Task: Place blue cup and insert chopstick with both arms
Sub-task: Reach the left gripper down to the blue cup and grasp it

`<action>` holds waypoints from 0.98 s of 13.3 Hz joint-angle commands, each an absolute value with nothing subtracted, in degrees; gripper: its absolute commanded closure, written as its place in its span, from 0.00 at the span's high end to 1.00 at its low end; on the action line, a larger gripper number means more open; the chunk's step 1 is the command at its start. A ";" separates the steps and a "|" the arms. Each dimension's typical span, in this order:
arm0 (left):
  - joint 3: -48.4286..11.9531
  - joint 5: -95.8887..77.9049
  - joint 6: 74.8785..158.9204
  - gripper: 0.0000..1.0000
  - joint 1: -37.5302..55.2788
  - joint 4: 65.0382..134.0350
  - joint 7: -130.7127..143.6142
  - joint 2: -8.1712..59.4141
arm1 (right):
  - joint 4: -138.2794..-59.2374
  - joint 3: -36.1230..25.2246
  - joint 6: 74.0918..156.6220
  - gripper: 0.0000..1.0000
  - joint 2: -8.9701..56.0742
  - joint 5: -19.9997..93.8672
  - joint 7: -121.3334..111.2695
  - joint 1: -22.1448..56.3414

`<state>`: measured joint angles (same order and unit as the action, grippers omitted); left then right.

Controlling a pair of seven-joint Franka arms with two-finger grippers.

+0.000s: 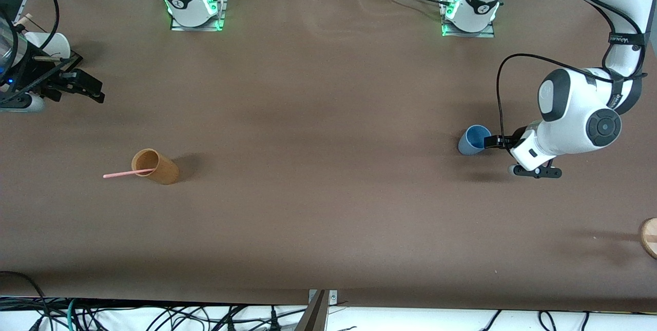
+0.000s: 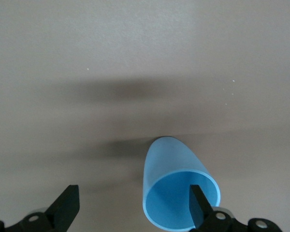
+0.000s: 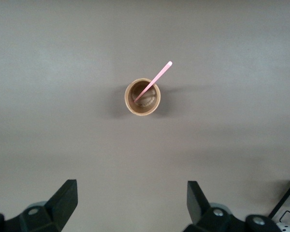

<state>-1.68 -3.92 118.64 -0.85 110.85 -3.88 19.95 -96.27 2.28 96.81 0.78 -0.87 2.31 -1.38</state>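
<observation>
I should next use my left gripper to grab the blue cup by its rim (image 1: 481,127) (image 2: 188,172), so that I can carry the cup toward the middle of the table.
The light-blue cup (image 1: 474,139) (image 2: 171,186) stands on the table toward the left arm's end. My left gripper (image 1: 515,156) (image 2: 134,195) is open right at it: one finger reaches over the cup's mouth, the other stands clear beside it over bare table. The pale-pink chopstick (image 1: 120,174) (image 3: 154,79) leans in the tan cup (image 1: 155,167) (image 3: 142,97) toward the right arm's end. My right gripper (image 1: 98,91) (image 3: 130,191) hangs open and empty over the table edge at that end, well above the tan cup.
A white paper cup (image 1: 56,43) stands close to the right arm's hand. A round wooden piece (image 1: 650,237) lies at the table edge at the left arm's end. The brown tabletop (image 1: 328,167) stretches between the two cups.
</observation>
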 commanded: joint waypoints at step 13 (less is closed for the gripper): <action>-1.41 -2.64 138.60 0.31 0.97 129.29 -4.75 14.15 | -96.94 2.90 96.86 1.00 0.09 -0.88 3.16 -1.85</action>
